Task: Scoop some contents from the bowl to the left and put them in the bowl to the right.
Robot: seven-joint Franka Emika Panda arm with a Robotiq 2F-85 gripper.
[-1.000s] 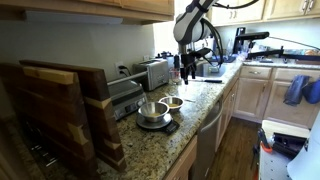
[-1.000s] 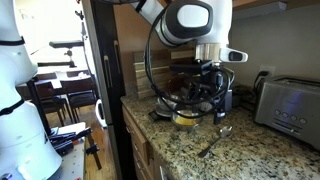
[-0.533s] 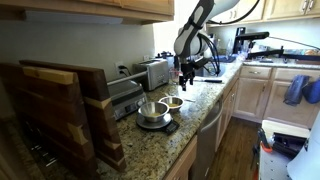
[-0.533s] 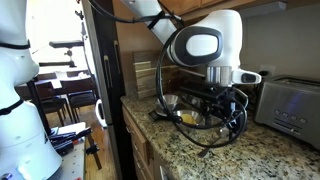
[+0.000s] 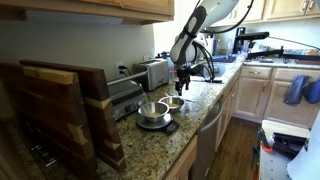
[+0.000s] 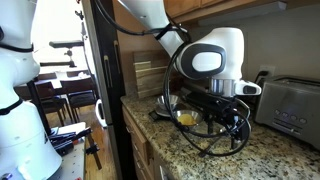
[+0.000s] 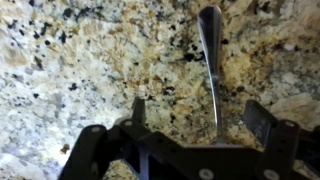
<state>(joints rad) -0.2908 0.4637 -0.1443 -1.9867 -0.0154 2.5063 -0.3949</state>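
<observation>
My gripper is going to pick up the metal spoon next by the narrow part of its handle. The spoon's scooping end stays free to scoop.
The larger, deeper steel bowl [image 5: 151, 109] stands on a small scale on the granite counter. The smaller, shallower steel bowl [image 5: 172, 103] sits right beside it; its brownish inside shows in an exterior view [image 6: 185, 117]. A metal spoon [image 7: 210, 60] lies flat on the counter. My gripper [image 7: 198, 112] is open and hovers low over the spoon, with the handle between the two fingers and not touching them. In both exterior views the gripper [image 5: 185, 84] [image 6: 226, 118] is past the smaller bowl, toward the toaster. The gripper hides part of the spoon there.
A toaster [image 5: 153, 72] [image 6: 290, 100] stands at the wall behind the gripper. Tall wooden cutting boards [image 5: 60, 110] stand at the near end of the counter. The black scale [image 5: 156, 124] is under the larger bowl. The counter edge [image 5: 205, 108] runs alongside the bowls.
My arm has moved away from the bowls toward the toaster and come down over the spoon, which now lies between the open fingers. The bowls have not moved.
</observation>
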